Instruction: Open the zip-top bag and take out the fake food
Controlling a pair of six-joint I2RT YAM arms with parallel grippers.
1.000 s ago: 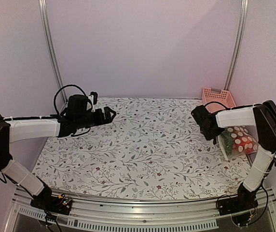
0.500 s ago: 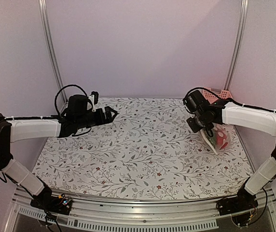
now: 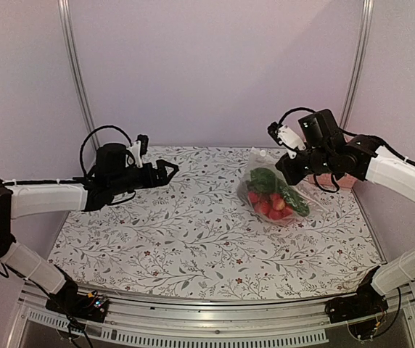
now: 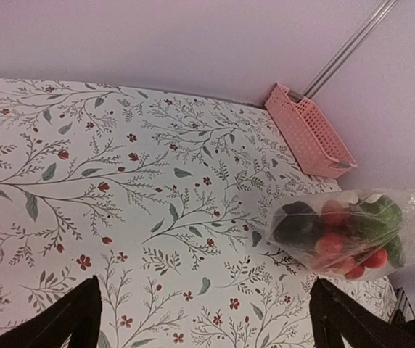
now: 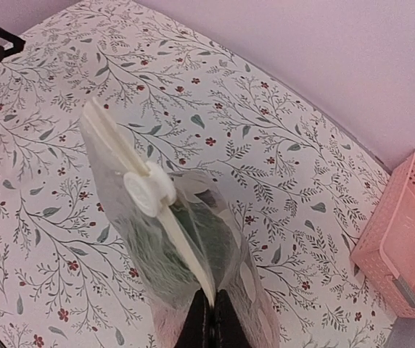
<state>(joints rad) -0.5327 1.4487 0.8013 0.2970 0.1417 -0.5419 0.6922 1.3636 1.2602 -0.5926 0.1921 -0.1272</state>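
Note:
The robot needs to open the clear zip-top bag (image 3: 273, 192), so its left gripper should next grab the bag by the zip's loose end past the white slider.
The clear zip-top bag (image 3: 273, 192) hangs in the air above the right half of the table. My right gripper (image 3: 289, 165) is shut on its zip strip (image 5: 160, 217), beside the white slider (image 5: 147, 191). Inside the bag lies the fake food (image 3: 269, 204): red pieces with dark green ones. The bag also shows at the right of the left wrist view (image 4: 345, 235). My left gripper (image 3: 170, 170) is open and empty, held above the back left of the table and pointing right towards the bag, well apart from it.
A pink slatted basket (image 4: 309, 132) stands at the back right corner, largely hidden behind my right arm in the top view. The floral tablecloth (image 3: 193, 232) covers the table. Metal frame posts (image 3: 77, 72) stand at the back corners.
My right arm has swung up and left from the table's right edge, lifting the bag into the air towards the middle. My left arm has barely moved.

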